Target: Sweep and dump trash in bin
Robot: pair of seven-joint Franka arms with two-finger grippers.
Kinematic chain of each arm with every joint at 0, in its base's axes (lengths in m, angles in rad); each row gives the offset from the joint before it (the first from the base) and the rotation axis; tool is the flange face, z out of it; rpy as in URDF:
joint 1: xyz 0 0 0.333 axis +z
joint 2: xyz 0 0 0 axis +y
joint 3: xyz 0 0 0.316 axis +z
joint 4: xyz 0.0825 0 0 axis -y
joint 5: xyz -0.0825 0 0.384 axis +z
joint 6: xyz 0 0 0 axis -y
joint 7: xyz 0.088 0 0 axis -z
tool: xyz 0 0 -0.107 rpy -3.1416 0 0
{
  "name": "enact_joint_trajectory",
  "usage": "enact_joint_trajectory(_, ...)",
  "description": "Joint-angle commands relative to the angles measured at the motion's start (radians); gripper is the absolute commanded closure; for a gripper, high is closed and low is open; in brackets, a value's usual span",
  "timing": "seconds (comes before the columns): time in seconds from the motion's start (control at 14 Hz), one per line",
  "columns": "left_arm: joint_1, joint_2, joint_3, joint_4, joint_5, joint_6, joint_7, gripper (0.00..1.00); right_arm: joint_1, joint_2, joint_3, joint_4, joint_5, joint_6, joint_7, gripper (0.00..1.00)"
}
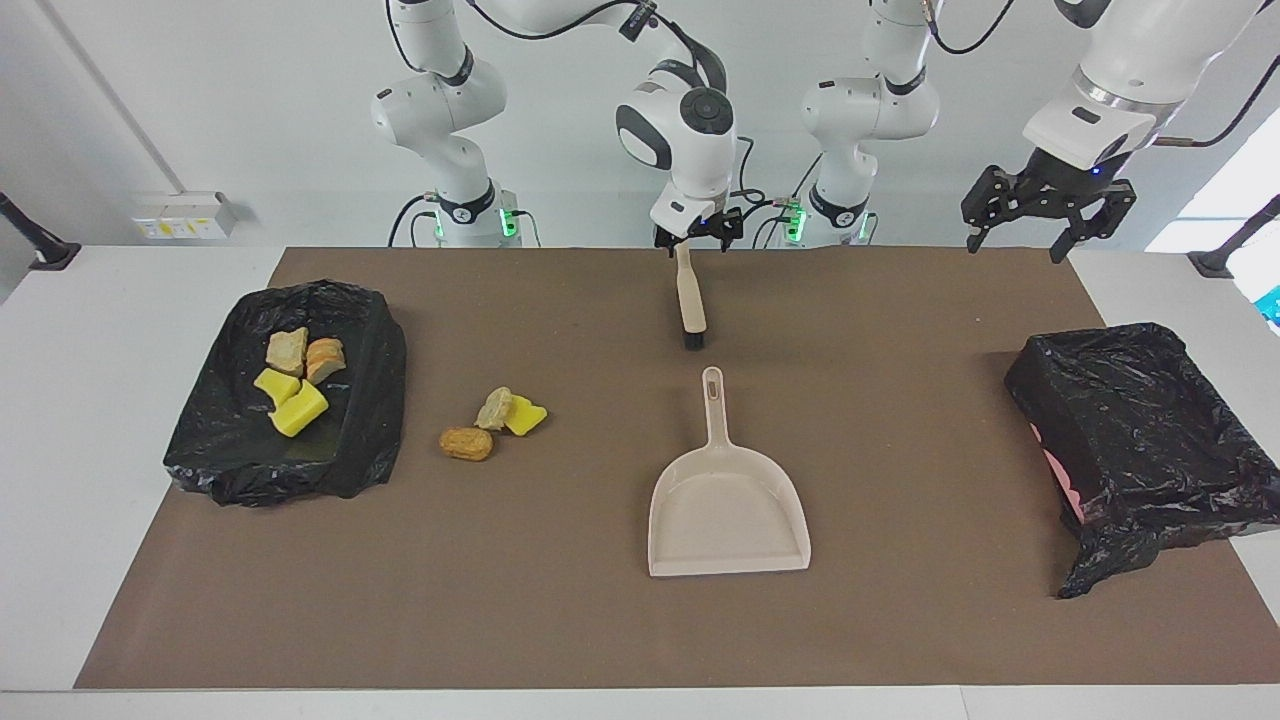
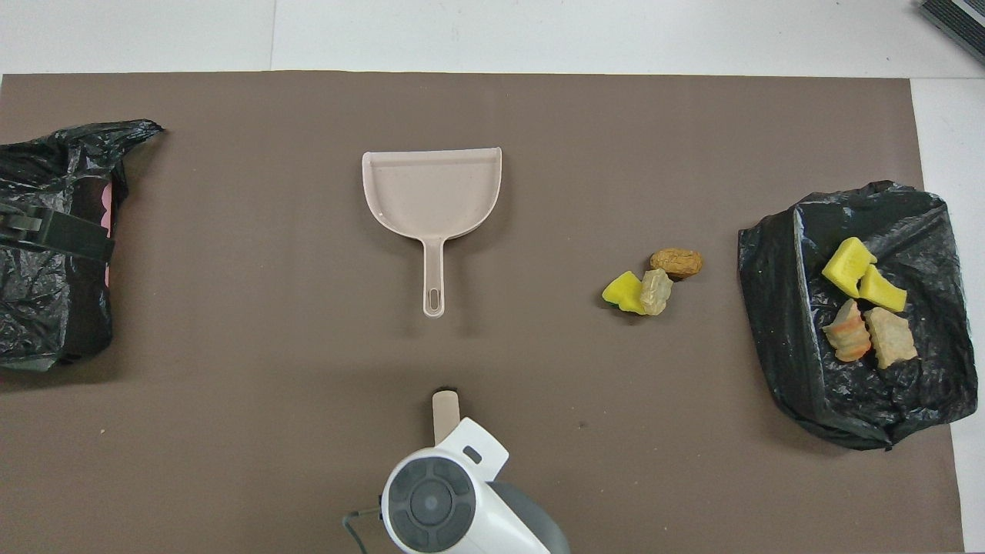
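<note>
The dustpan's broad pan is too wide for the fingers, so my left gripper will grab the dustpan by its narrow handle [image 2: 434, 282] next.
Three pieces of trash lie loose on the brown mat: a yellow foam piece [image 1: 526, 416], a pale lump [image 1: 494, 408] and a brown nugget [image 1: 466, 443]. Several more pieces [image 1: 295, 385] lie in the black-bagged bin [image 1: 375, 400] at the right arm's end. The beige dustpan [image 1: 725, 505] lies flat mid-mat, nothing touching it. Nearer the robots lies the beige brush [image 1: 688, 295], bristles toward the dustpan. My right gripper [image 1: 697, 235] is open right over the brush handle's end. My left gripper [image 1: 1045, 205] hangs open and waits high at the left arm's end.
A second black-bagged bin [image 1: 1140, 430] stands at the left arm's end, with nothing showing in it. Bare mat [image 2: 539, 108] surrounds the dustpan [image 2: 431, 192]. In the overhead view the right arm's wrist [image 2: 435, 504] hides most of the brush [image 2: 445, 406].
</note>
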Motion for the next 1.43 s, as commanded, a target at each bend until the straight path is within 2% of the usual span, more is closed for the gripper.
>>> enact_joint_trajectory(0.0, -0.015, -0.020, -0.003, -0.013, 0.002, -0.019, -0.010, 0.00, 0.050, -0.097, -0.005, -0.144, 0.047, 0.071, 0.010, 0.00)
enact_joint_trajectory(0.14, -0.016, -0.031, -0.006, -0.034, 0.001, -0.004, -0.011, 0.00, 0.079, -0.145, -0.005, -0.207, 0.052, 0.064, 0.010, 0.00)
enact_joint_trajectory(0.29, -0.030, -0.034, -0.006, -0.066, -0.007, 0.074, -0.011, 0.00, 0.094, -0.166, -0.005, -0.233, 0.067, 0.064, 0.009, 0.00)
enact_joint_trajectory(0.5, -0.106, -0.015, -0.006, -0.132, -0.007, 0.189, -0.085, 0.00, 0.093, -0.153, -0.005, -0.229, 0.075, 0.127, 0.010, 0.01)
enact_joint_trajectory(0.64, -0.148, -0.014, -0.006, -0.207, -0.007, 0.317, -0.155, 0.00, 0.094, -0.148, -0.005, -0.222, 0.084, 0.133, 0.006, 0.08)
enact_joint_trajectory(0.72, -0.168, -0.006, -0.006, -0.227, -0.007, 0.351, -0.163, 0.00, 0.094, -0.143, -0.007, -0.221, 0.084, 0.136, 0.000, 0.09)
enact_joint_trajectory(0.93, -0.240, 0.070, -0.006, -0.238, -0.007, 0.434, -0.220, 0.00, 0.087, -0.099, -0.007, -0.203, 0.084, 0.190, -0.011, 0.14)
enact_joint_trajectory(1.0, -0.271, 0.104, -0.006, -0.238, -0.007, 0.472, -0.252, 0.00, 0.087, -0.085, -0.007, -0.189, 0.083, 0.199, -0.011, 0.23)
enact_joint_trajectory(1.07, -0.289, 0.139, -0.006, -0.238, -0.005, 0.509, -0.281, 0.00, 0.088, -0.082, -0.009, -0.178, 0.080, 0.196, -0.011, 0.37)
enact_joint_trajectory(1.14, -0.314, 0.176, -0.006, -0.236, -0.005, 0.547, -0.303, 0.00, 0.088, -0.079, -0.009, -0.175, 0.066, 0.193, -0.013, 0.64)
enact_joint_trajectory(1.22, -0.346, 0.217, -0.006, -0.238, -0.005, 0.591, -0.338, 0.00, 0.088, -0.076, -0.010, -0.170, 0.063, 0.187, -0.011, 0.97)
enact_joint_trajectory(1.36, -0.389, 0.288, -0.006, -0.240, -0.005, 0.665, -0.396, 0.00, 0.085, -0.073, -0.013, -0.163, 0.052, 0.179, -0.010, 1.00)
